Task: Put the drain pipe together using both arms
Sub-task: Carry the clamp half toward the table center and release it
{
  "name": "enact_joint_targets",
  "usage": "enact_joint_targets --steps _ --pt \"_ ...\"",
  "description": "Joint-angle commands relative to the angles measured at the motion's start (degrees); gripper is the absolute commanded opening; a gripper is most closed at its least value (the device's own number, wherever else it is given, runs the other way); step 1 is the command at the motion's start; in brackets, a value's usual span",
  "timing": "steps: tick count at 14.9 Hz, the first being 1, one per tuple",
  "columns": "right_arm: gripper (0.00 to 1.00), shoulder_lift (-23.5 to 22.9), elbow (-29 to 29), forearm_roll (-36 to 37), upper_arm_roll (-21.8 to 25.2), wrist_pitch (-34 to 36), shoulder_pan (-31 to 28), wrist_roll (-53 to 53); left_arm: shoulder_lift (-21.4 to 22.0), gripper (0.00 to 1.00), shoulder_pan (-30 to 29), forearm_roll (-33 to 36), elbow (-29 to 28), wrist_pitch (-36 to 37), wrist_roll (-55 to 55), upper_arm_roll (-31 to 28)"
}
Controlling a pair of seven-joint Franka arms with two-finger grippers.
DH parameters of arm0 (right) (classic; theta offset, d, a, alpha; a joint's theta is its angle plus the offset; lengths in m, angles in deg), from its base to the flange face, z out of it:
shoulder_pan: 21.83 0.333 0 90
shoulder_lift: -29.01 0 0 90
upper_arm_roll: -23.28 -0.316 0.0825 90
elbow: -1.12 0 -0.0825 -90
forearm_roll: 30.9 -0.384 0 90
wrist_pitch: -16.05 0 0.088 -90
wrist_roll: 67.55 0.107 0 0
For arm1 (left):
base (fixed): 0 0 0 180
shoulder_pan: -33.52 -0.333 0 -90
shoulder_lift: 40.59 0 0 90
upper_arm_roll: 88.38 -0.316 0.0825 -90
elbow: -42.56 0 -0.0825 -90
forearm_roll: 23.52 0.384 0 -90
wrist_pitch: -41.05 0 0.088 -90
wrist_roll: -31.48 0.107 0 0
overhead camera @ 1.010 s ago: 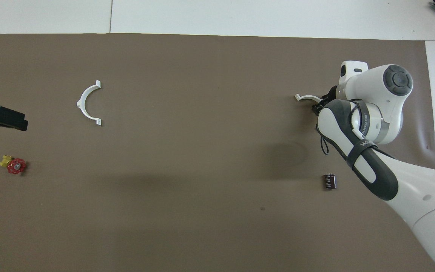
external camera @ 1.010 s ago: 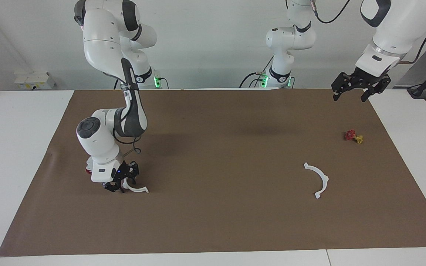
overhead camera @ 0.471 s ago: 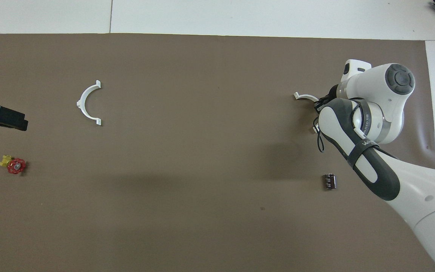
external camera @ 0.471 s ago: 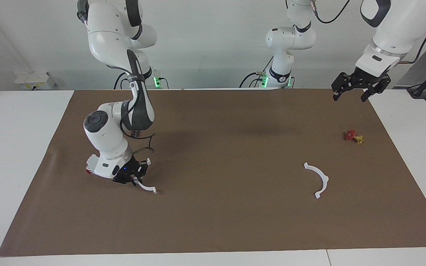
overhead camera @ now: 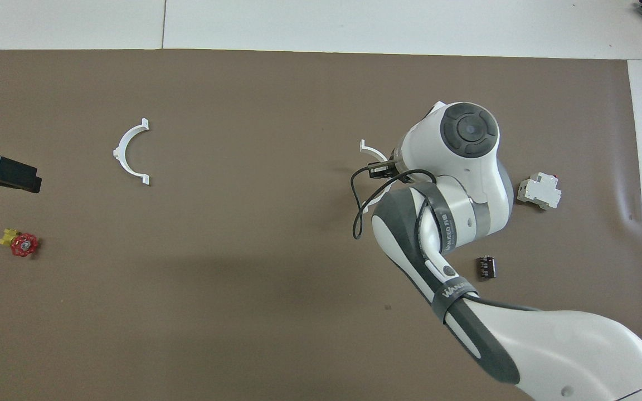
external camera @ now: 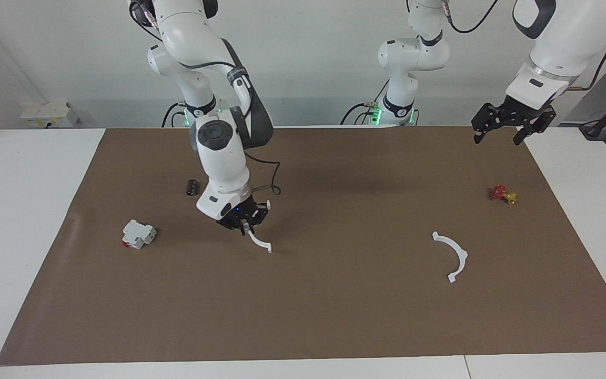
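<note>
The white arc hangs tilted above the brown mat in the overhead view; my right gripper should keep holding it and first move about 13 cm toward the middle of the mat and about 8 cm down, then let go.
The clamp is in two white arcs. My right gripper [external camera: 245, 224] is shut on the middle of the first arc [external camera: 261, 242], which hangs tilted just above the brown mat [external camera: 334, 316], near the middle of the table. In the overhead view this arc [overhead camera: 370, 151] sticks out from under the right arm. The second arc [external camera: 453, 256] lies flat on the mat toward the left arm's end and shows in the overhead view [overhead camera: 129, 151]. My left gripper [external camera: 511, 129] is open and empty and waits high over the mat's edge at its own end, also seen in the overhead view [overhead camera: 1, 173].
A boxy white block with a red part [external camera: 138, 234] lies toward the right arm's end. A small dark cylinder [external camera: 192, 187] lies nearer the robots than it. A red and yellow valve piece [external camera: 502, 195] lies below the left gripper's side.
The right gripper has lifted its arc off the mat and carried it toward the table's middle, uncovering the white block. The left arm has not moved.
</note>
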Motion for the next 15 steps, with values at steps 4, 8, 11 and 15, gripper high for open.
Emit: enact_joint_targets --steps 4,8,11,15 --pt "0.00 -1.24 0.84 3.76 -0.20 -1.07 6.43 7.89 1.56 1.00 -0.47 -0.96 -1.67 0.19 0.41 0.04" --pt "0.00 -3.79 1.19 4.29 -0.20 -4.94 9.68 12.65 1.56 1.00 -0.47 -0.87 -1.67 0.19 0.41 0.04" --pt "0.00 -5.28 1.63 5.95 -0.20 -7.57 11.79 16.16 1.56 1.00 -0.47 -0.96 -1.67 0.19 0.41 0.04" --pt "0.00 -5.38 3.12 8.42 -0.29 -9.94 11.71 15.64 1.56 1.00 -0.47 -0.87 -1.67 0.19 0.41 0.04"
